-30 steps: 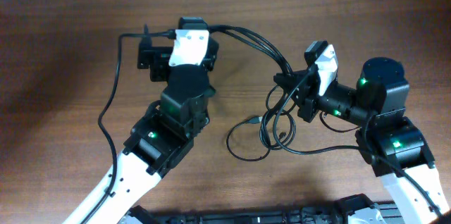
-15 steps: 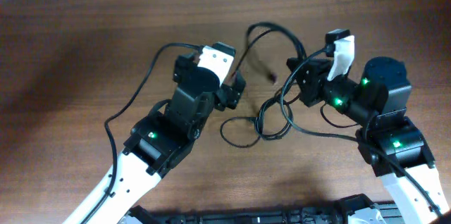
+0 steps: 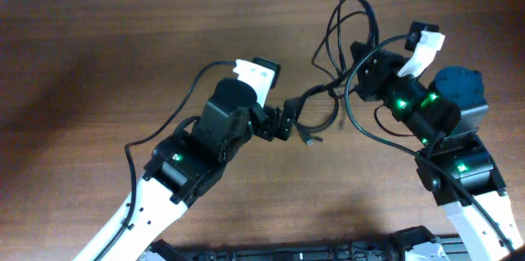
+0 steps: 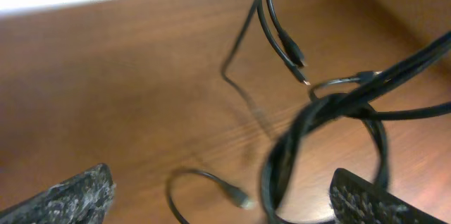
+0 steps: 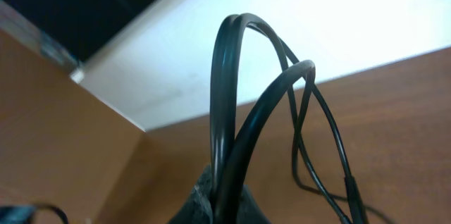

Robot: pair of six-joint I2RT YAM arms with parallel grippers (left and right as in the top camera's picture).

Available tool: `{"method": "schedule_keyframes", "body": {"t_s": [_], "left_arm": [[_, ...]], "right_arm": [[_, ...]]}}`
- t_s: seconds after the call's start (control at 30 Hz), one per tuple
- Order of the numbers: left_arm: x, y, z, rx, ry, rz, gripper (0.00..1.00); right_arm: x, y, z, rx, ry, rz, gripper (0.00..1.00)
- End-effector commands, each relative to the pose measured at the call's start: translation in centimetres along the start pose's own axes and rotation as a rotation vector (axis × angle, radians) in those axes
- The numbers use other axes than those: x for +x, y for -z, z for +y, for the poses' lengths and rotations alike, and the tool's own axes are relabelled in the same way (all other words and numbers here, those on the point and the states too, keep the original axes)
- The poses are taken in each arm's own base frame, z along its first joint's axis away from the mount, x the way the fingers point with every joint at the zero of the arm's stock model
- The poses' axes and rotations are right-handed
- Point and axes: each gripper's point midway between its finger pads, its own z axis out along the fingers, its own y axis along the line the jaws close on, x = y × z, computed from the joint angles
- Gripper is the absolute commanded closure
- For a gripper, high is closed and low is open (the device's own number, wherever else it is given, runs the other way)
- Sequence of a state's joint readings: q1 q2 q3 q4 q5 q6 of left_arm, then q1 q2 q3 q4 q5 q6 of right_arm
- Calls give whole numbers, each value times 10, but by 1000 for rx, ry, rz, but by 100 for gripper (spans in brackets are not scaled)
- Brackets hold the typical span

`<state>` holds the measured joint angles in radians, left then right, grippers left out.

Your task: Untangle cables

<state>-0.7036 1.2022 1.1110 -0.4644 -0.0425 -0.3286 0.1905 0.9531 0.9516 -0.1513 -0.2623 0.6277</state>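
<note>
My left gripper grabs the cables by the hanging loop next, since my right gripper holds them up and the loop hangs right in front of my left gripper's open fingers.
The cables are thin black cords stretched between my two grippers, with loops rising at the back and a loose plug on the table. My right gripper is shut on a bundle of the cables, which arch up out of its fingers. My left gripper is open with its fingers wide apart. A cable loop hangs just inside its right finger, and a plug end lies between the fingers. Two more plugs dangle beyond.
The wooden table stretches to the left. A thicker black arm wire curves along the left arm. The table's back edge meets a white wall behind the right gripper.
My right gripper has moved back and right, lifting the cable bundle off the table. My left gripper has swung from the back left to the centre, up to the stretched cables.
</note>
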Motion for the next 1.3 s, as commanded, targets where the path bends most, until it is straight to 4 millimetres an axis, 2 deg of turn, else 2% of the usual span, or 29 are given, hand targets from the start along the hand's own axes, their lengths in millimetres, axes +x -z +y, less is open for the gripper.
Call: {"method": "schedule_keyframes", "body": {"t_s": [0.0,0.2,0.27,0.43,0.6,0.83,0.9,1.03,1.17,1.27], "left_arm": [[-6,7,-19,110,342,15,2],[-3,11,-42,228,574,87,1],[-1,13,-49,258,701,130,1],[1,15,-53,265,954,187,1],[-3,14,-55,272,1031,188,1],[-16,6,-59,312,1069,158,1],[-16,2,-59,310,1069,158,1],[-5,-21,-50,243,1080,164,1],[11,-45,-54,225,1156,248,10],[6,-55,-59,264,1158,243,12]], "right_arm": [[-18,3,-3,37,-57,-80,96],[-31,6,-20,132,-59,-157,96],[-41,8,-25,164,-61,-211,96],[-68,13,-7,95,-53,-327,96],[-75,15,1,39,-174,-356,96],[-73,14,10,-10,-179,-337,96],[-72,13,11,-17,-178,-330,96],[-67,12,18,-54,-171,-296,96],[-68,12,19,-57,-170,-296,96],[-68,12,19,-57,-170,-296,96]]}}
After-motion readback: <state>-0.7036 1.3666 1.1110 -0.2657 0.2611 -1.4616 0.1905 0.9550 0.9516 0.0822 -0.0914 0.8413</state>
